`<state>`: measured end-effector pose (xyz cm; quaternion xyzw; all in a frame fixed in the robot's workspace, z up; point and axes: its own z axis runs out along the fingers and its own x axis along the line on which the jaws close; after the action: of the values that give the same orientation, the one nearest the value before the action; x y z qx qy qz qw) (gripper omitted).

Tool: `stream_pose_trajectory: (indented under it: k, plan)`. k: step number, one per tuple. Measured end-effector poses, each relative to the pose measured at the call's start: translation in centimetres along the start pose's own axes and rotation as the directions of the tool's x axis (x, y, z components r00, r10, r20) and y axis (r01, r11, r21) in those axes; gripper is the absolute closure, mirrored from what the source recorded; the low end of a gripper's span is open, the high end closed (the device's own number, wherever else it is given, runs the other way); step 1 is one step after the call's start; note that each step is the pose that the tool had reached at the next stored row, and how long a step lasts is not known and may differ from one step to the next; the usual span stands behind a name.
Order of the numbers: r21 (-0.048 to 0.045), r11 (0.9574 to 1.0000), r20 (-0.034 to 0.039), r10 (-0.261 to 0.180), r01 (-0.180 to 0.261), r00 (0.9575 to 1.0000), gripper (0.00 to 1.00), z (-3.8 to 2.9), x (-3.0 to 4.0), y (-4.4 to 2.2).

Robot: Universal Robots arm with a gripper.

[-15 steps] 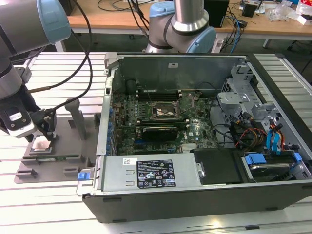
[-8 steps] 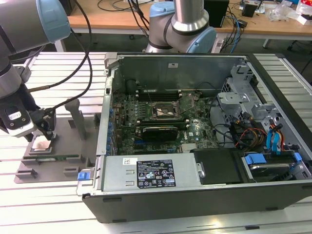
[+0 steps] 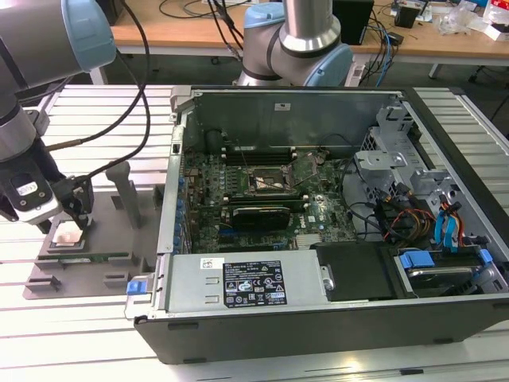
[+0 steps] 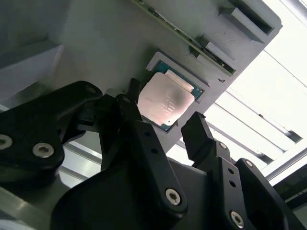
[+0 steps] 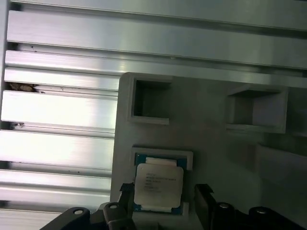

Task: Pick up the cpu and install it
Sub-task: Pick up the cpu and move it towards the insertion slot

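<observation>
Next, my gripper grabs the cpu (image 3: 67, 233) by its two side edges between the end tabs, to install it in the socket.
The cpu (image 3: 67, 233) is a small square chip with a pale metal top, lying flat in a shallow nest of the grey holder plate (image 3: 119, 239) at the exterior view's left, outside the computer case. My gripper (image 3: 65, 223) hangs just above it. Both wrist views show the cpu (image 4: 165, 99) (image 5: 158, 184) between my two black fingers (image 4: 139, 124) (image 5: 204, 196), with a narrow gap on each side. My gripper (image 4: 163, 110) (image 5: 163, 192) is open and straddles the chip. The black socket frame (image 3: 273, 181) sits mid-motherboard inside the case.
The open computer case (image 3: 318, 318) takes up the middle and the exterior view's right, with a drive cage and cables at its right end. A long green memory stick (image 3: 87, 256) lies on the holder plate near the cpu. Upright grey posts (image 3: 127, 191) stand on the plate.
</observation>
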<state>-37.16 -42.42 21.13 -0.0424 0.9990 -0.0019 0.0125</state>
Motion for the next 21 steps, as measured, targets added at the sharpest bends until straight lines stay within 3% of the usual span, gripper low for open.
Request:
stream_pose_trajectory:
  k: [3, 8, 21]
  plan:
    - [-0.0022, 1.0000, 0.0000, 0.000, 0.000, 1.0000, 0.38, 0.75, 0.04, -0.01]
    - [-0.0106, 0.9999, 0.0007, 0.001, -0.001, 1.0000, 0.38, 1.42, 0.10, 0.00]
    - [-0.0104, 0.9999, 0.0007, 0.006, -0.006, 1.0000, 0.38, 2.10, 0.21, 0.01]
